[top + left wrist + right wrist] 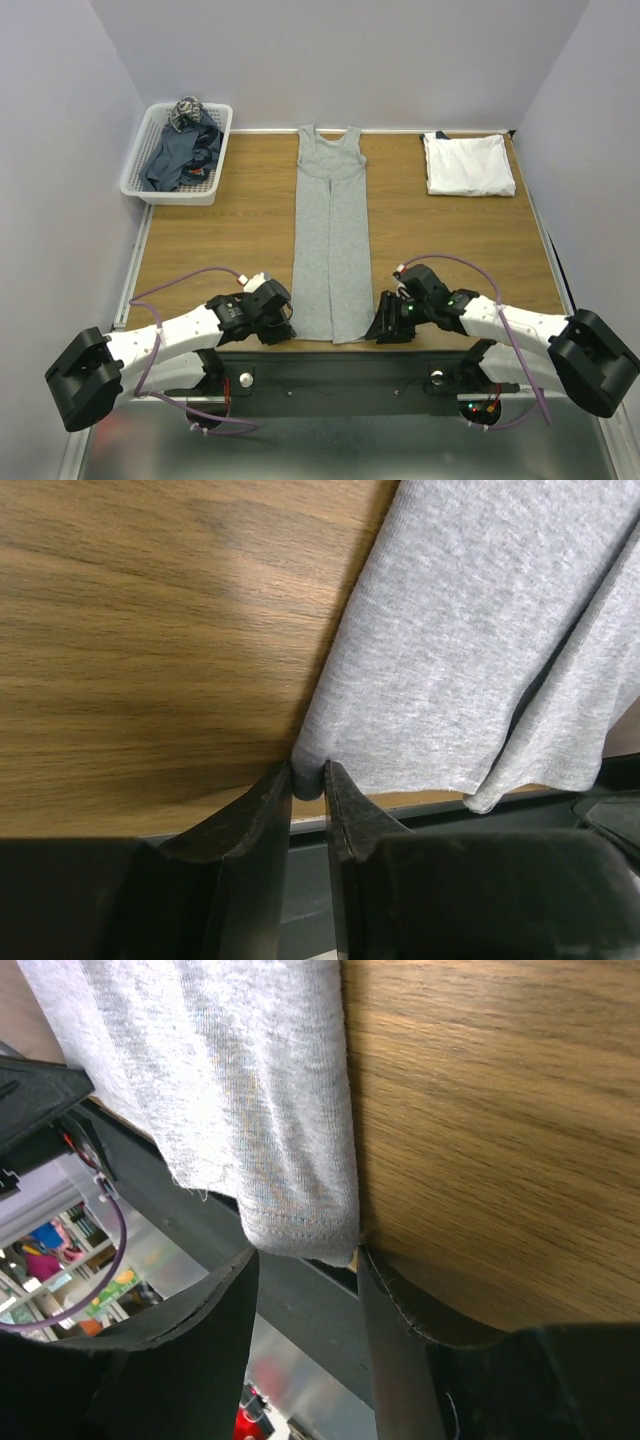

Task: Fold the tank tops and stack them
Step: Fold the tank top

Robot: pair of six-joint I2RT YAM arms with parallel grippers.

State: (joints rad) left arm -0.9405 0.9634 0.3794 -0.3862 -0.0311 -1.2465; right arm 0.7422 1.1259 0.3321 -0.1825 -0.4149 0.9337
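Note:
My right gripper picks up the grey tank top's free near hem corner [319, 1243] next, opposite my left gripper, to fold the hem toward the neck.
A light heather-grey tank top [331, 240] lies down the middle of the table, both sides folded in, neck at the far end, hem at the near edge. My left gripper [288, 327] is shut on its near left hem corner [310, 772]. My right gripper [377, 328] is open at the near right hem corner [300, 1230], which lies between its fingers unpinched. A folded white tank top [467, 163] lies at the far right. Dark blue-grey tops [180, 150] are heaped in the basket.
A white plastic lattice basket [140, 185] stands at the far left corner. The table's near edge with a dark metal rail [340, 375] runs just under both grippers. Walls close in the table on three sides.

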